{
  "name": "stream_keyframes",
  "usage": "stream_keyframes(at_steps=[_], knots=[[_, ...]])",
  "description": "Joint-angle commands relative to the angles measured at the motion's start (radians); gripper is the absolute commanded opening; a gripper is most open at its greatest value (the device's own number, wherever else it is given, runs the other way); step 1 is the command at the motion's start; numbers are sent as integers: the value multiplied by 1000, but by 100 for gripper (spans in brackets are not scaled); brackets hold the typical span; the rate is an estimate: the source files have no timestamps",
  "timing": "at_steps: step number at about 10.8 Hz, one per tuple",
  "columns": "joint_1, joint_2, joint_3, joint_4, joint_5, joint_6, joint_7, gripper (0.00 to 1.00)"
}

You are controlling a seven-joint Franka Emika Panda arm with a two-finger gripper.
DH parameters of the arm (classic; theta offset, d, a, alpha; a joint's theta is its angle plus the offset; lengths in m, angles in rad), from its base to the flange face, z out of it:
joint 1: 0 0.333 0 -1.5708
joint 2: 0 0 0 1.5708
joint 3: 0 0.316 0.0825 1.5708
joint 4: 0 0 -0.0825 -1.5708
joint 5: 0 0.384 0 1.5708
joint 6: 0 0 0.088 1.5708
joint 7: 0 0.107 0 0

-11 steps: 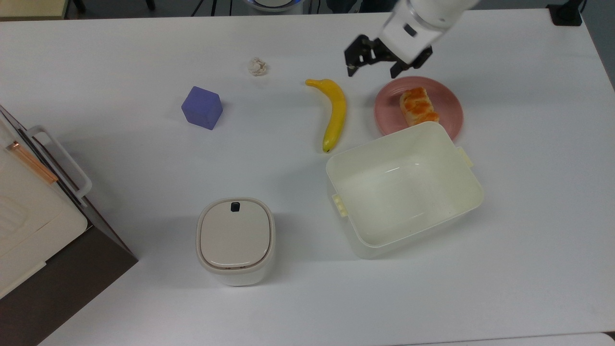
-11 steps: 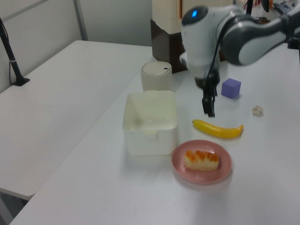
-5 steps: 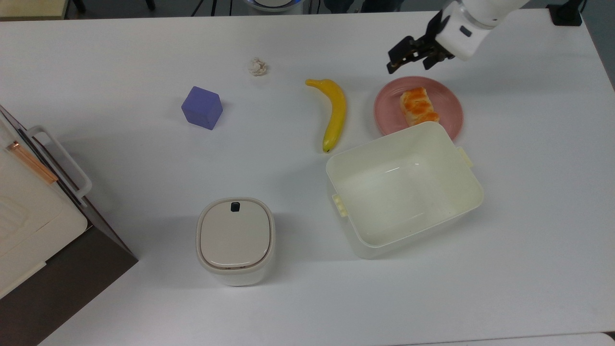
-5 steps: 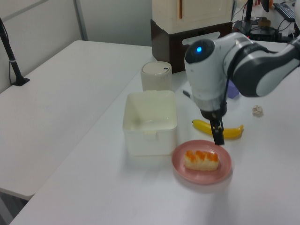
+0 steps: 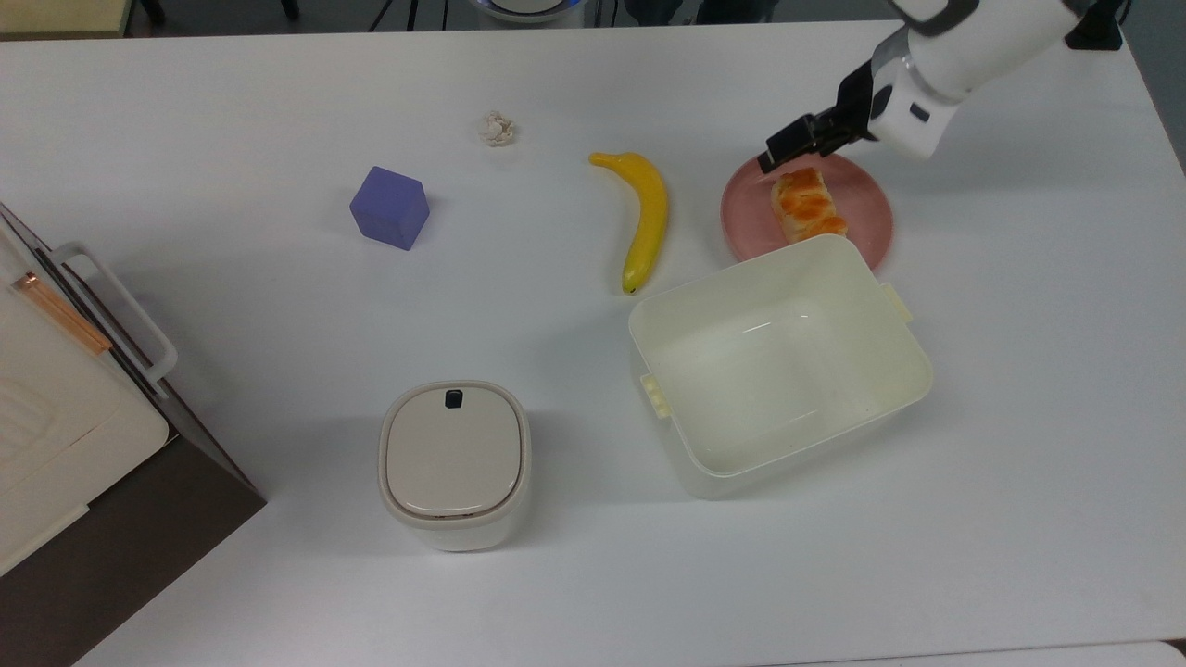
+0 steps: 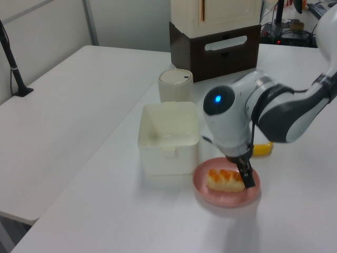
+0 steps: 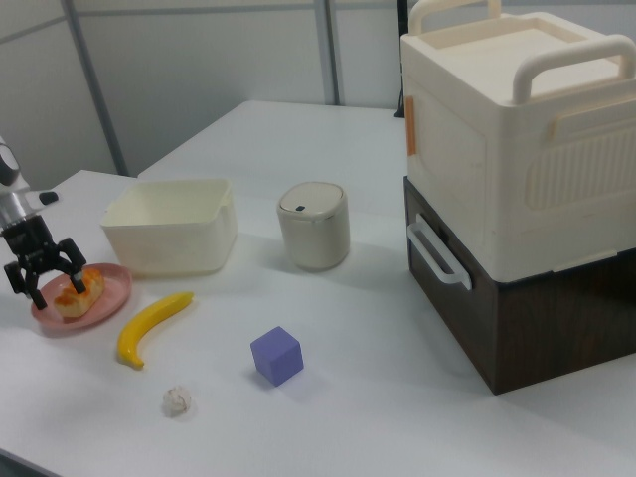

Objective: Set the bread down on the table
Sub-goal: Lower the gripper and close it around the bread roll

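Observation:
I need to set the bread from the pink plate (image 6: 224,198) on the tabletop, so next I need to grip the bread by its rounded end (image 6: 239,183) with my gripper.
The bread (image 5: 808,206), an orange-glazed oblong loaf with pale sides, lies on the round pink plate (image 5: 866,199) at the white table's (image 5: 232,324) far right in the top view. My gripper (image 5: 788,154) hangs low over the loaf's far end, open, holding nothing. In the right view the gripper (image 7: 48,282) spreads its black fingers beside and over the bread (image 7: 85,288) on the plate (image 7: 50,318). In the left view a black finger (image 6: 247,176) reaches down just right of the bread (image 6: 224,179); whether it touches is unclear.
A yellow banana (image 5: 649,218) lies left of the plate, and the open cream bin (image 5: 642,333) stands against the plate's near rim. Further left are a purple cube (image 5: 390,207), a crumpled paper ball (image 5: 497,128), a lidded white can (image 5: 454,463) and a cream box on a dark cabinet (image 5: 56,417).
The gripper has swung from above the banana's far side rightward and down to the plate, now hanging at the bread's end. The bread and plate have not moved.

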State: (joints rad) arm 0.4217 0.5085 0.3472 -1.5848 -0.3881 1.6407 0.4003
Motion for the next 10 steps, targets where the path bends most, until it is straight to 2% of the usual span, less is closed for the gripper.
stream_keyframes(at_steps=[1, 3, 5, 6, 7, 8, 9, 10], knots=[[-9, 45, 6, 22, -32, 10, -46, 100], [-12, 50, 6, 22, -40, 10, -83, 78], [-8, 48, 6, 22, -40, 10, -87, 77], [-6, 48, 9, 22, -40, 10, -87, 72], [-6, 48, 18, 22, -40, 10, -87, 75], [-11, 48, 28, 22, -40, 10, -87, 69], [-11, 48, 29, 22, -38, 10, -89, 48], [-9, 48, 30, 22, -37, 10, -90, 5]])
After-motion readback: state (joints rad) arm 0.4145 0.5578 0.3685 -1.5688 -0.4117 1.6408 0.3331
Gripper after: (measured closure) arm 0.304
